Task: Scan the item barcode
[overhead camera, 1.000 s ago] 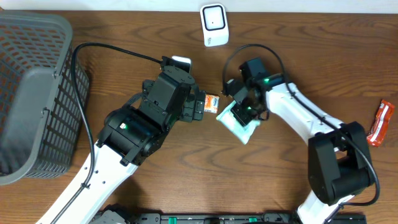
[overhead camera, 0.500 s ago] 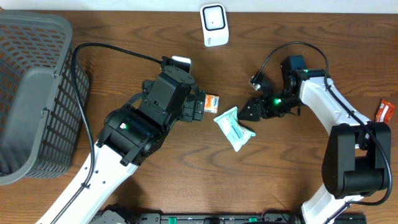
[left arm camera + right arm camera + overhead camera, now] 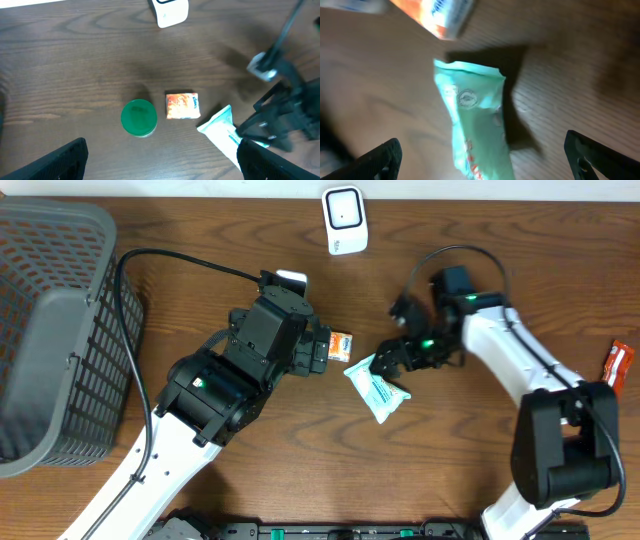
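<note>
The right gripper grabs the mint-green packet (image 3: 377,387) across its long sides next, keeping the packet's flat sides free, to scan the barcode.
A mint-green packet (image 3: 377,387) lies flat on the table at centre; it also shows as the packet (image 3: 476,125) and as the packet (image 3: 220,131). My right gripper (image 3: 388,358) hovers open at its upper right end (image 3: 485,161), with the packet lying loose between the wide-spread fingers. A small orange box (image 3: 340,343) sits just left of the packet, in front of my open left gripper (image 3: 322,348). The left gripper (image 3: 162,165) holds nothing. The white scanner (image 3: 343,219) stands at the table's far edge.
A green round lid (image 3: 139,117) lies beside the orange box (image 3: 182,105); the overhead view hides it under my left arm. A grey mesh basket (image 3: 55,330) fills the left side. A red wrapper (image 3: 611,376) lies at the right edge.
My right gripper has opened and let go of the mint packet, which now lies on the table. The right arm swung away to the right, then came back to the packet. The left arm stayed still.
</note>
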Available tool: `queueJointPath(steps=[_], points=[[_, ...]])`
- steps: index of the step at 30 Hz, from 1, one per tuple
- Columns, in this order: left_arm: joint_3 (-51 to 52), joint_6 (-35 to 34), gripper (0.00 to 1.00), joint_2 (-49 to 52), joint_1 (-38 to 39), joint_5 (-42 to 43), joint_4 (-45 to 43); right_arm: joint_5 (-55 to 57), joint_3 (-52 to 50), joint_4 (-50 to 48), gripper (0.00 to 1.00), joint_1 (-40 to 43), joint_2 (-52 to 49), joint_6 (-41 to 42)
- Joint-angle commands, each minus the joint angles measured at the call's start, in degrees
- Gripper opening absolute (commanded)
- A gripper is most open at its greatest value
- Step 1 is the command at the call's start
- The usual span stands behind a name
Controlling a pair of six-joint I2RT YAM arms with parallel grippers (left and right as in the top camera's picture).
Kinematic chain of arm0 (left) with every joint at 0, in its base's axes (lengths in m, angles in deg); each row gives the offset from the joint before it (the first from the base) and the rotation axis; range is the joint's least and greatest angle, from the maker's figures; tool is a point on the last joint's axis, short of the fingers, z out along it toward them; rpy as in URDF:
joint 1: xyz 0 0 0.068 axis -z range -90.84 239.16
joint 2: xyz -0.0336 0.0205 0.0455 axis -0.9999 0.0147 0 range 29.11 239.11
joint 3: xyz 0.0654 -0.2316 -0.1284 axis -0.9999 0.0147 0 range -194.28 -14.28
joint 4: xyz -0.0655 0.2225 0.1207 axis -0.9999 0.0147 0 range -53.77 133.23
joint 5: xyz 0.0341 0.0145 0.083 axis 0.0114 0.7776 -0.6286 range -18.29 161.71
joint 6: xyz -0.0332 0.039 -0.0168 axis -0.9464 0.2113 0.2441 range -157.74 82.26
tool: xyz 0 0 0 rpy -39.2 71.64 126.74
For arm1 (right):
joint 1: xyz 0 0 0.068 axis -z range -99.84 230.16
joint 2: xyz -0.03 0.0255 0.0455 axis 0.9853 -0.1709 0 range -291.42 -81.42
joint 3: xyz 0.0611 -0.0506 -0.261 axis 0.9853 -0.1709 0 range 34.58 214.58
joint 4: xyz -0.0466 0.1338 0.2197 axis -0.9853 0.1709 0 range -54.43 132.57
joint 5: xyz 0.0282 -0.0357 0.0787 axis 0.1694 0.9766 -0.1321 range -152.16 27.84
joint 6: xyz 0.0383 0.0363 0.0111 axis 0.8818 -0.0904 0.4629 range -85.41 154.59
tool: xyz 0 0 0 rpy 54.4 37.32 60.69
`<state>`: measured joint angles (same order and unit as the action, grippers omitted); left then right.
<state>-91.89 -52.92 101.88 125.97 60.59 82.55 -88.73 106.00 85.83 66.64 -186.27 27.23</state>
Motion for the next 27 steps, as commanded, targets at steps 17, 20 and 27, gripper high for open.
queueJointPath(steps=[17, 20, 27], points=[[-0.3, 0.1, 0.95, 0.2, -0.1, -1.0, 0.2, 31.4, -4.0, -4.2, 0.73, -17.1, -1.9, 11.6], [-0.3, 0.1, 0.95, 0.2, -0.1, -1.0, 0.2, 31.4, -6.3, -5.6, 0.73, -17.6, -2.0, 11.6], [-0.3, 0.1, 0.95, 0.2, -0.1, -1.0, 0.2, 33.0, -8.4, -7.8, 0.28, -18.3, -2.0, 11.6]])
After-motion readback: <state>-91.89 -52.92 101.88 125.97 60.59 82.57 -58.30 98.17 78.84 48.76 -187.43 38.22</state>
